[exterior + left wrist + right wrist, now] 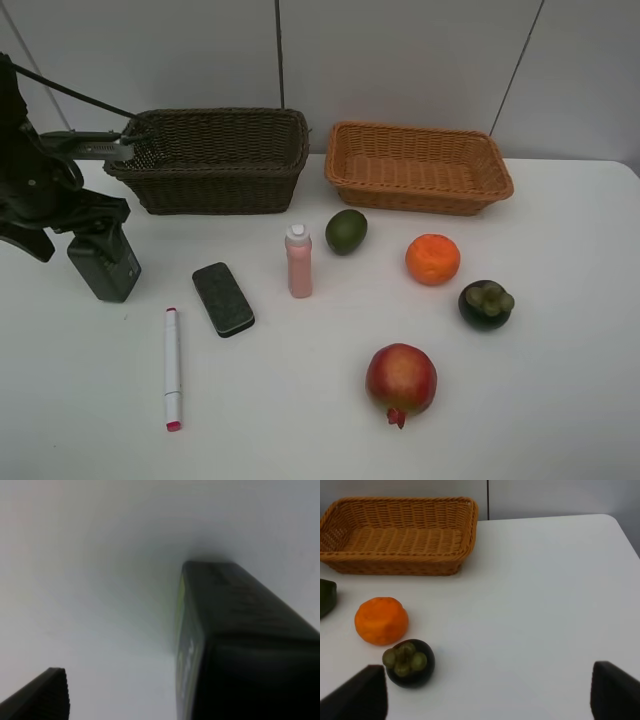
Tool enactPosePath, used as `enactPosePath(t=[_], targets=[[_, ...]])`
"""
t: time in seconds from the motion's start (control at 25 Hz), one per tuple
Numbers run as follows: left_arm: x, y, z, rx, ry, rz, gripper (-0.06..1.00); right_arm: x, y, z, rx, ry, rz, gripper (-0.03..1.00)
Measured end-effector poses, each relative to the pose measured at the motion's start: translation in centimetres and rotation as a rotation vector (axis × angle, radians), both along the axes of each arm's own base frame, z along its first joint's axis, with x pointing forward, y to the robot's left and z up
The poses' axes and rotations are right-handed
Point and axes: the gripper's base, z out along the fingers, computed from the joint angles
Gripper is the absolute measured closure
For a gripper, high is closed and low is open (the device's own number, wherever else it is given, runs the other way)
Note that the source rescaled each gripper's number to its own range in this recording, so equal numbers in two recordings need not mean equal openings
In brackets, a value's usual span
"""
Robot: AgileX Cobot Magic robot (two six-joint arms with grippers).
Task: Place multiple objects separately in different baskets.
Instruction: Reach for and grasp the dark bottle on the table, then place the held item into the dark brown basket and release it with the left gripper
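The fingers reach down around the dark green bottle's upper body (98,252) (240,600) above the white table. It is time now for my left gripper to close on the bottle.
At the table's left the dark green pump bottle (105,264) stands under my left gripper (96,228). Up close, the bottle (240,645) fills one side of the left wrist view. One finger (42,695) stands well apart from it, so the jaws are open; the other finger is hidden. The black flat case (223,298), pink small bottle (298,262) and white marker (172,367) lie mid-table. Further right are the avocado-like fruit (346,231), orange (433,259), mangosteen (486,304) and pomegranate (401,381). My right gripper (485,692) is open, empty, outside the high view.
The dark brown basket (215,188) stands at the back left. The light orange-tan basket (420,197) stands at the back right, also in the right wrist view (395,566) behind the orange (381,620). A wall runs behind both. The right arm is outside the high view.
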Motion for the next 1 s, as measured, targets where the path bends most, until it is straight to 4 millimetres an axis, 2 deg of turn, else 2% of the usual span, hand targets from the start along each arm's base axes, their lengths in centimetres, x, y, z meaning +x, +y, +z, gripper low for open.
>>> enactPosePath(t=[0.12,0.2,0.28,0.4,0.44,0.76,0.84,1.0], targets=[[0.1,0.0,-0.2,-0.002,0.004,0.002,-0.04,0.0,0.0,0.0,0.000,0.000,0.000,0.26],[0.1,0.0,-0.2,-0.005,0.000,0.007,0.02,0.0,0.0,0.0,0.000,0.000,0.000,0.26],[0.1,-0.1,-0.2,-0.009,0.000,0.018,0.18,0.0,0.0,0.0,0.000,0.000,0.000,0.26],[0.1,-0.1,-0.2,-0.011,-0.001,0.025,0.55,0.0,0.0,0.0,0.000,0.000,0.000,0.26],[0.1,-0.1,-0.2,-0.011,-0.001,0.028,0.61,0.0,0.0,0.0,0.000,0.000,0.000,0.26],[0.2,-0.1,0.2,-0.017,-0.004,0.068,0.61,0.0,0.0,0.0,0.000,0.000,0.000,0.26],[0.6,-0.1,1.7,-0.023,-0.016,0.073,0.61,0.0,0.0,0.0,0.000,0.000,0.000,0.26],[3.1,-0.7,7.1,-0.081,-0.099,0.092,0.61,0.0,0.0,0.0,0.000,0.000,0.000,0.26]])
